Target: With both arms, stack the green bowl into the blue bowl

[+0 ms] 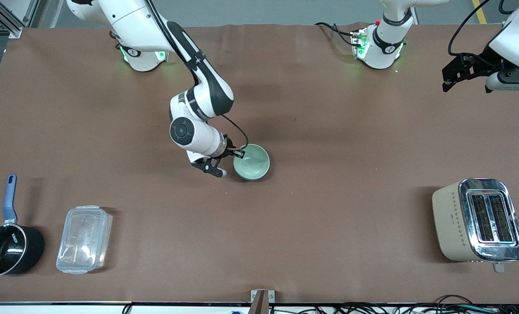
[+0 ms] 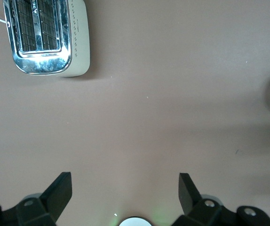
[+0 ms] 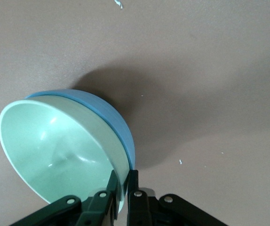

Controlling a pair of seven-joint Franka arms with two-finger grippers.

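Note:
The green bowl [image 3: 55, 146] sits nested inside the blue bowl's rim [image 3: 99, 103], so it is time for my right gripper to let go of the green bowl.
The green bowl [image 1: 251, 161] sits nested inside the blue bowl near the middle of the table. In the right wrist view the green bowl [image 3: 55, 150] fills the blue bowl [image 3: 114, 115], whose blue outside shows round its rim. My right gripper [image 1: 237, 153] is shut on the green bowl's rim at the side toward the right arm's end, one finger inside and one outside [image 3: 124, 184]. My left gripper [image 1: 455, 73] waits open and empty, high over the left arm's end of the table; its fingers [image 2: 59, 190] stand wide apart over bare table.
A cream and chrome toaster [image 1: 477, 220] stands at the left arm's end, also in the left wrist view [image 2: 45, 37]. A black saucepan with a blue handle [image 1: 6, 248] and a clear plastic box [image 1: 84, 239] lie at the right arm's end, near the front camera.

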